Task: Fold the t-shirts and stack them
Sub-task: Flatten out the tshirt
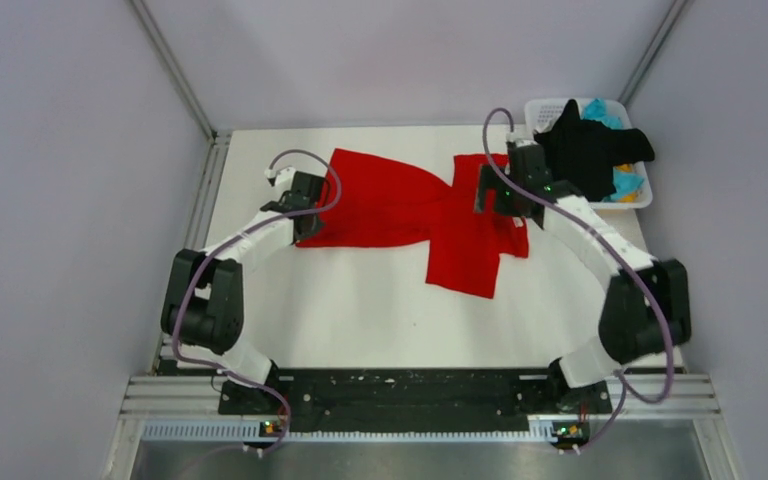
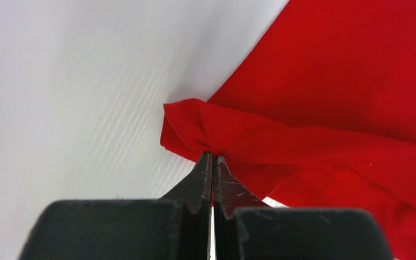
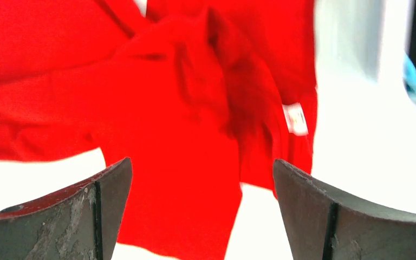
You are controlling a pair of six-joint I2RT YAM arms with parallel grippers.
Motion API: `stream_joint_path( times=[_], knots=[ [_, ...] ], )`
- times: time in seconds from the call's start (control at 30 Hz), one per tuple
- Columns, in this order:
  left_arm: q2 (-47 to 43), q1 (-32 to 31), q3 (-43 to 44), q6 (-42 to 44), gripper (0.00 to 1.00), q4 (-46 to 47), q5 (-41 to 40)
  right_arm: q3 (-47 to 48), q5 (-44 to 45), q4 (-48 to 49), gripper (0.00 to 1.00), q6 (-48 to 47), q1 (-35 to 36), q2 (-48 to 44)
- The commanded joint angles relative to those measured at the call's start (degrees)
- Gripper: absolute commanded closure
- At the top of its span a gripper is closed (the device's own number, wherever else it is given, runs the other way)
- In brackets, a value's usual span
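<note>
The t-shirt needs to be spread flat for folding, so my right gripper will grab the red t-shirt's near flap (image 1: 467,289) (image 3: 181,247) by its outer edge next.
A bright red t-shirt (image 1: 410,205) lies crumpled across the far half of the white table. My left gripper (image 1: 305,222) is shut on its left corner; the left wrist view shows the closed tips (image 2: 212,157) pinching a fold of red cloth (image 2: 303,146). My right gripper (image 1: 495,200) hangs open above the shirt's right part; the right wrist view shows the red cloth (image 3: 195,124) with a white label (image 3: 295,118) between and beyond its spread fingers (image 3: 108,184). A black t-shirt (image 1: 588,150) with cyan (image 1: 600,112) and orange (image 1: 628,168) cloth lies in the basket.
A white plastic basket (image 1: 542,108) stands at the back right corner of the table (image 1: 360,310). Grey walls close in the cell on three sides. A metal rail with the arm bases runs along the near edge.
</note>
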Motion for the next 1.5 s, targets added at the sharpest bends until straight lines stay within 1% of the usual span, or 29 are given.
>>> stream_joint_path(
  times=[0.0, 0.13, 0.2, 0.3, 0.43, 0.5, 0.57, 0.73, 0.9, 0.97, 1.0, 1.03, 1.07, 1.1, 1.13, 1.2, 1.3, 1.37, 1.47],
  knots=[
    [-3.77, 0.23, -1.59, -2.41, 1.00, -0.05, 3.43, -13.92, 2.12, 5.11, 0.01, 3.78, 3.70, -16.50],
    [-4.21, 0.28, -3.39, -3.22, 1.00, 0.56, 4.78, -24.46, 6.13, 3.27, 0.02, 7.34, 10.50, -23.28],
    [-4.45, 0.19, -3.76, -3.41, 1.00, 0.48, 5.46, -28.65, 5.35, 3.99, 0.04, 10.19, 11.89, -24.95],
    [-5.02, 0.19, -4.51, -3.56, 1.00, 0.51, 5.84, -32.63, 5.29, 5.34, 0.07, 12.28, 13.24, -24.92],
    [-5.65, 0.23, -5.45, -3.76, 1.00, 0.41, 5.87, -33.00, 6.74, 6.82, 0.14, 12.89, 13.81, -21.86],
    [-6.13, 0.19, -5.97, -3.95, 1.00, 0.30, 5.89, -32.90, 7.88, 7.17, 0.20, 13.39, 14.34, -20.20],
    [-6.71, 0.19, -6.63, -4.16, 1.00, 0.37, 5.78, -32.66, 8.22, 7.88, 0.24, 13.90, 15.10, -18.70],
    [-7.79, 0.19, -7.54, -4.15, 1.00, 0.29, 6.30, -32.44, 10.31, 9.89, 0.28, 15.27, 15.94, -14.23],
    [-8.14, 0.19, -8.06, -4.17, 1.00, 0.29, 7.69, -32.48, 13.15, 11.35, 0.37, 16.90, 16.15, -10.33],
    [-8.11, 0.19, -8.29, -4.37, 1.00, 0.25, 7.99, -32.88, 13.45, 12.03, 0.44, 17.00, 16.39, -9.47],
    [-8.17, 0.19, -8.42, -4.47, 1.00, 0.17, 8.18, -33.14, 13.79, 12.09, 0.50, 17.10, 16.54, -9.32],
    [-8.24, 0.19, -8.52, -4.65, 1.00, 0.06, 8.22, -33.41, 13.99, 12.13, 0.64, 17.47, 16.63, -9.38],
    [-8.48, 0.19, -8.56, -4.79, 1.00, -0.03, 8.44, -33.85, 14.02, 12.03, 0.82, 17.58, 16.68, -9.89],
    [-8.59, 0.23, -8.52, -5.18, 1.00, -0.47, 8.57, -34.16, 13.88, 12.02, 0.95, 17.65, 16.88, -10.78],
    [-8.84, 0.21, -8.30, -5.44, 1.00, -1.12, 8.92, -34.36, 13.79, 11.57, 1.00, 17.58, 17.05, -12.27],
    [-9.73, 0.04, -7.96, -5.86, 1.00, -2.52, 9.34, -34.62, 14.38, 9.04, 1.00, 17.48, 17.28, -16.56],
    [-12.15, -0.43, -8.21, -7.59, 1.00, -5.52, 9.10, -34.59, 14.24, 4.01, 1.00, 17.31, 17.30, -25.44],
    [-14.26, -1.07, -9.21, -8.82, 1.00, -7.28, 9.73, -34.28, 14.09, -1.07, 1.00, 17.82, 17.26, -32.51],
    [-17.01, -1.88, -11.14, -11.11, 1.00, -11.84, 9.53, -33.35, 14.65, -10.12, 1.00, 19.84, 17.28, -39.41]
  ],
)
